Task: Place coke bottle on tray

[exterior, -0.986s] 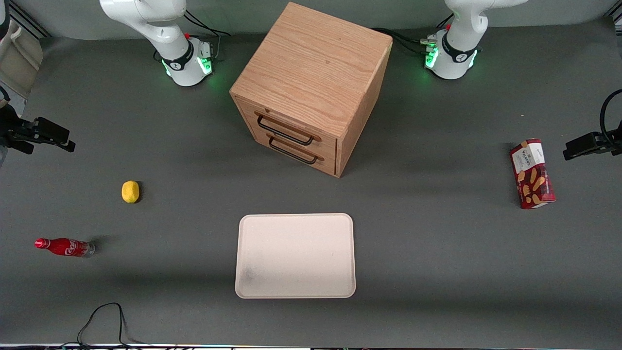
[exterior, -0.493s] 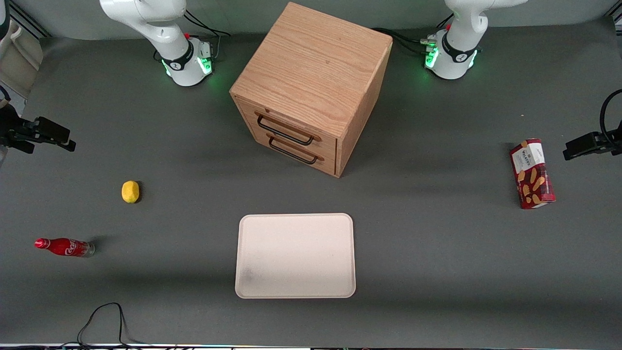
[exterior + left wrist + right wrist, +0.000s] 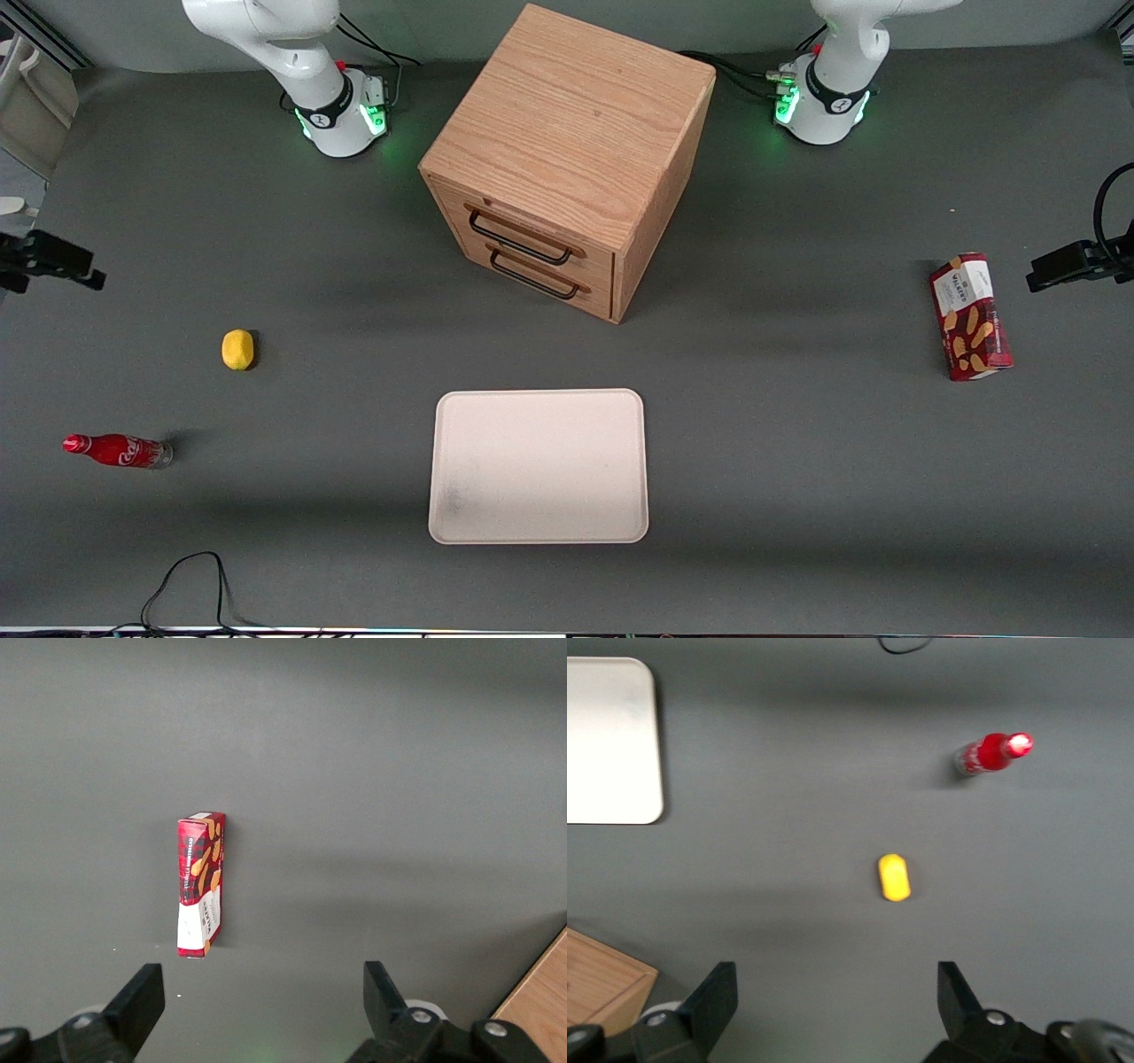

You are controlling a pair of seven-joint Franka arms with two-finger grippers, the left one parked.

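Observation:
My gripper is about to grab the coke bottle by its cap end [image 3: 91,445], so its clear base stays free to settle on the tray [image 3: 539,465].
The coke bottle [image 3: 118,450], red with a red cap and white script, is on the grey table toward the working arm's end; it also shows in the right wrist view [image 3: 992,753]. The cream-white tray [image 3: 539,465] lies flat near the front camera, in front of the cabinet's drawers; one end of it shows in the right wrist view [image 3: 611,744]. My right gripper [image 3: 62,263] hangs high above the table at the working arm's end, farther from the camera than the bottle. In the right wrist view the gripper [image 3: 837,992] is open wide and empty.
A yellow lemon [image 3: 237,349] lies between gripper and bottle, also in the right wrist view [image 3: 894,877]. A wooden two-drawer cabinet [image 3: 567,159] stands mid-table. A red snack box [image 3: 970,316] lies toward the parked arm's end. A black cable [image 3: 186,585] loops at the table's front edge.
My right gripper has shifted outward toward the working arm's end of the table and slightly nearer the front camera. Bottle, tray and lemon have not moved.

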